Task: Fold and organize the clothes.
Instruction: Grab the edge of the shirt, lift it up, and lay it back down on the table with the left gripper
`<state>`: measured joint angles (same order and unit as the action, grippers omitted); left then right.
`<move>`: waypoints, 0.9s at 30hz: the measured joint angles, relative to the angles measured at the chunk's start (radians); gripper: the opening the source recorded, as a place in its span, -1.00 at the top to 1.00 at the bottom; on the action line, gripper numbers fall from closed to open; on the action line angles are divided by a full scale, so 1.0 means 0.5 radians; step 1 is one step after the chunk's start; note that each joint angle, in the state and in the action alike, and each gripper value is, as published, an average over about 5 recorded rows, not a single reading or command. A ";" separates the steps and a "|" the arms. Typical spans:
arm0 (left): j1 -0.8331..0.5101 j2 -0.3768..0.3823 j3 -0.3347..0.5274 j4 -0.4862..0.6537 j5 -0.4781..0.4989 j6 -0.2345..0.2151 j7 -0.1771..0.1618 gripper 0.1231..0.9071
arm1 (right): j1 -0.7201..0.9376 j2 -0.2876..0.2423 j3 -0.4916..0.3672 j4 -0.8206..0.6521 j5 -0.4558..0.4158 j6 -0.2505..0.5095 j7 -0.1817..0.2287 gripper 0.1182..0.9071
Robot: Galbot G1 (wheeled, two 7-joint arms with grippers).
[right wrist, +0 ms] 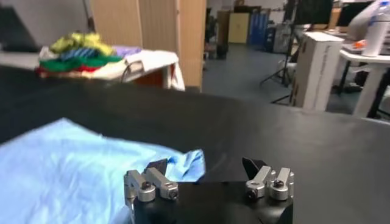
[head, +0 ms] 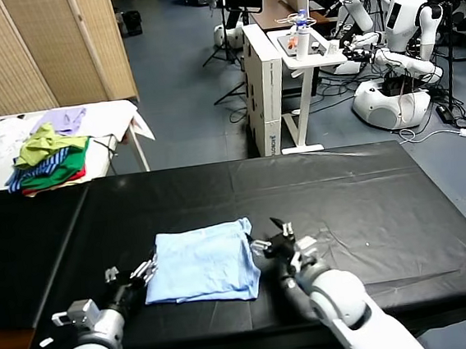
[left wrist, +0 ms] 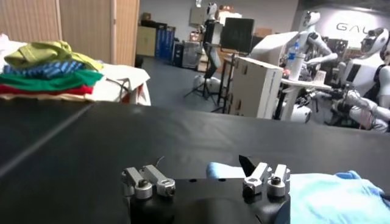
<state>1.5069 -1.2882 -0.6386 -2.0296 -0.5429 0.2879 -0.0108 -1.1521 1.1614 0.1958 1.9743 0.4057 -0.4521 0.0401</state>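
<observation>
The light-blue T-shirt (head: pixel 204 261) (left wrist: pixel 332 198) sits outside my left gripper's fingers, so it is too early to close. The left gripper should move down about 3 cm to the shirt first.
The light-blue T-shirt (head: pixel 204 261) lies folded into a rough rectangle on the black table (head: pixel 351 204), near its front edge. No lettering shows on the shirt. My left gripper (head: pixel 131 273) is open and empty at the shirt's left edge; the shirt's edge shows in the left wrist view (left wrist: pixel 329 198). My right gripper (head: pixel 279 238) is open and empty at the shirt's right edge, beside its far right corner (right wrist: pixel 186 164). In the right wrist view the shirt (right wrist: pixel 67 164) spreads beside one open finger.
A pile of green, red, striped and lilac garments (head: pixel 50 159) lies on a white table at the back left. A white desk (head: pixel 304 52) and other robots (head: pixel 403 51) stand beyond the table's far edge.
</observation>
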 joint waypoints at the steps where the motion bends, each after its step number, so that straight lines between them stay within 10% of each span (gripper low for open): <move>1: 0.000 -0.011 0.000 0.013 -0.012 -0.005 0.013 -1.00 | -0.030 -0.020 0.038 0.033 0.025 0.001 -0.002 -1.00; 27: -0.012 -0.153 0.008 0.194 -0.293 -0.029 0.123 -0.87 | -0.341 -0.126 0.381 0.308 0.102 0.009 -0.017 -1.00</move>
<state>1.5008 -1.3648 -0.6346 -1.9328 -0.6896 0.2734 0.0505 -1.3224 1.0984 0.3864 2.1281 0.4567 -0.4478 0.0314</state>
